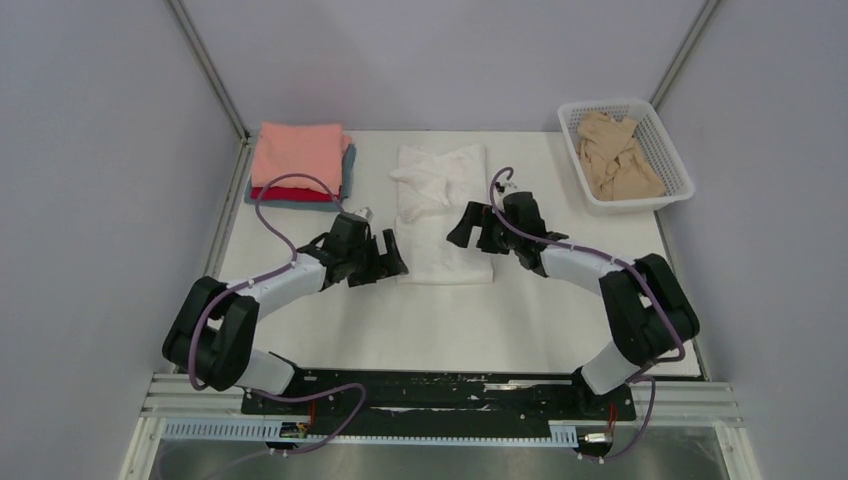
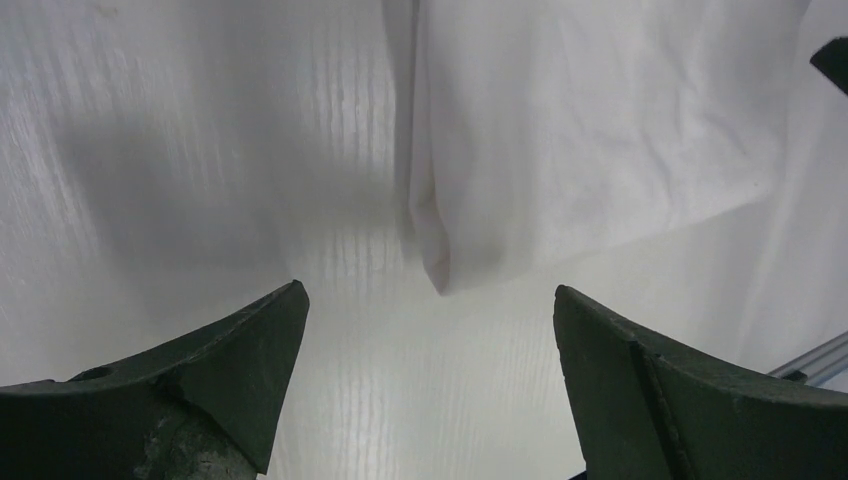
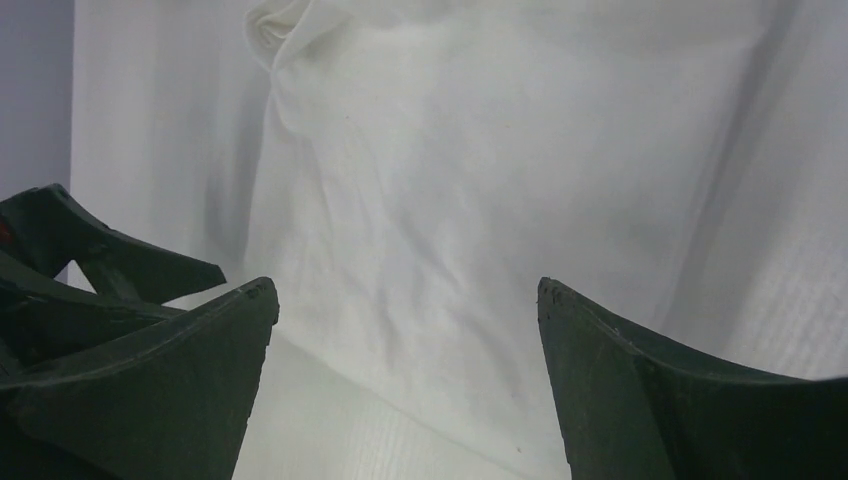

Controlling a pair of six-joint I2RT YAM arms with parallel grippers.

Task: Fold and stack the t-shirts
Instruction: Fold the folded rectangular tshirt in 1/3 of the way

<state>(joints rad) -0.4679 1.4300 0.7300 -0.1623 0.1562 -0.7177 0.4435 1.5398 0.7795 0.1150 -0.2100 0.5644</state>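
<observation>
The white t-shirt should be grabbed next with my left gripper by its near corner to fold it. The other near corner of the t-shirt stays for my right gripper.
The white t-shirt lies folded into a long strip at the table's middle, with bunched cloth at its far end. My left gripper is open and empty at the strip's near left corner; in the left wrist view the shirt's corner lies just ahead of the fingertips. My right gripper is open and empty over the strip's right edge; in the right wrist view the white shirt fills the space ahead. A beige t-shirt lies crumpled in the basket.
A stack of folded shirts sits at the far left: salmon-pink on top, red and grey-blue below. The white lattice basket stands at the far right. The left gripper's fingers show in the right wrist view.
</observation>
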